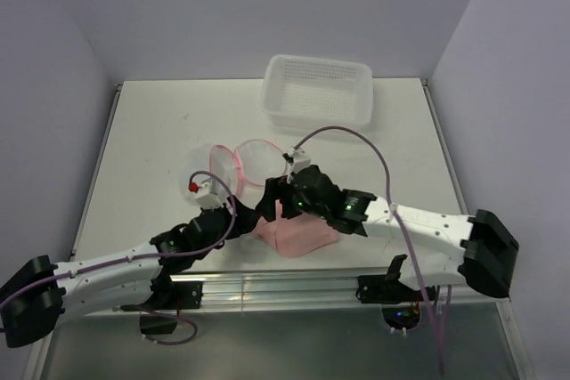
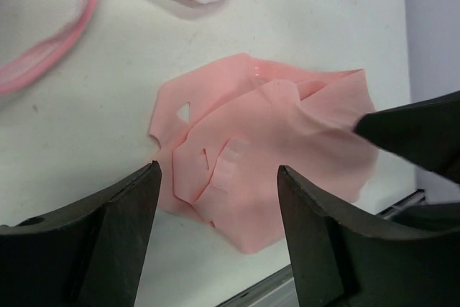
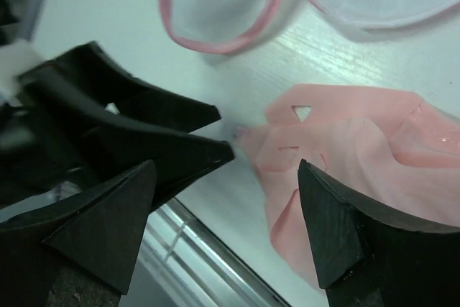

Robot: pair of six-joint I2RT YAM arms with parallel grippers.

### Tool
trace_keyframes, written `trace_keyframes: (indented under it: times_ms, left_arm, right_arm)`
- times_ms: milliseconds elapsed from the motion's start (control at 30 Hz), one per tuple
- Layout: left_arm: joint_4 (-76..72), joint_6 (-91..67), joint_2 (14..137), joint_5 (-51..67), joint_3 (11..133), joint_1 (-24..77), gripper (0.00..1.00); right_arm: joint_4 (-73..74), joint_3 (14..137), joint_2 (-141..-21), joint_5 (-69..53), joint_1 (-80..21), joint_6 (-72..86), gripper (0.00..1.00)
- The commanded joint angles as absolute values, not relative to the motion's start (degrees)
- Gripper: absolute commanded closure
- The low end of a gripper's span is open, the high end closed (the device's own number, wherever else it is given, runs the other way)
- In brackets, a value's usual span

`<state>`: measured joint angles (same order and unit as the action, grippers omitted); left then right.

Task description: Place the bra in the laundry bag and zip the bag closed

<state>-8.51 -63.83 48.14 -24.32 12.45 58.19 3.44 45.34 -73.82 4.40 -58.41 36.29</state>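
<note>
My right gripper needs to grab the bra (image 1: 301,234) by its folded end, the one away from my left gripper, so that the bra's loose end can go into the laundry bag.
The bra (image 1: 301,234) is a crumpled light-pink heap near the table's front edge. It shows in the left wrist view (image 2: 273,141) and the right wrist view (image 3: 366,141). The laundry bag (image 1: 258,159) lies open behind it as two pink-rimmed mesh halves, also seen in the left wrist view (image 2: 43,59) and the right wrist view (image 3: 215,12). My left gripper (image 2: 219,203) is open and empty, hovering over the bra's near edge. My right gripper (image 3: 226,203) is open and empty at the bra's left edge. Both grippers meet closely above the bra, left (image 1: 245,215) and right (image 1: 274,202).
A white perforated plastic basket (image 1: 319,91) stands at the back of the table. The table's front metal rail (image 3: 208,257) runs just below the bra. The left gripper's fingers (image 3: 144,127) cross into the right wrist view.
</note>
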Motion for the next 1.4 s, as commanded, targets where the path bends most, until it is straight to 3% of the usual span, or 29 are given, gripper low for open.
trace_keyframes:
  times_ms: [0, 233, 367, 533, 800, 1133, 1367]
  left_arm:
    - [-7.12, -54.61, 53.49, -24.79, 19.50, 58.27, 0.26]
    - [-15.28, -43.25, 66.17, -16.10, 27.94, 58.27, 0.12]
    - [-18.71, -38.68, 70.22, -10.74, 31.19, 58.27, 0.05]
    - [-19.78, -34.89, 75.84, -4.49, 34.54, 58.45, 0.02]
    - [-21.62, -35.94, 82.78, -6.24, 33.23, 57.66, 0.06]
    - [-23.29, -36.47, 86.92, -7.82, 31.56, 55.99, 0.14]
    - [-24.52, -37.62, 86.22, -7.21, 30.85, 55.99, 0.16]
  right_arm:
    - [4.66, 43.61, -64.01, 3.86, -57.13, 35.68, 0.13]
    - [12.73, 28.75, -43.96, 15.02, -54.41, 44.46, 0.13]
    - [18.79, 22.08, -34.83, 18.01, -51.16, 49.12, 0.07]
    - [17.41, 17.59, -30.68, 8.99, -40.88, 47.90, 0.04]
    - [-0.08, 8.97, -35.68, -7.71, -34.72, 45.35, 0.00]
    - [-19.49, 6.15, -47.61, -16.69, -33.31, 46.31, 0.00]
    - [-24.61, 6.85, -54.31, -20.91, -33.31, 46.05, 0.00]
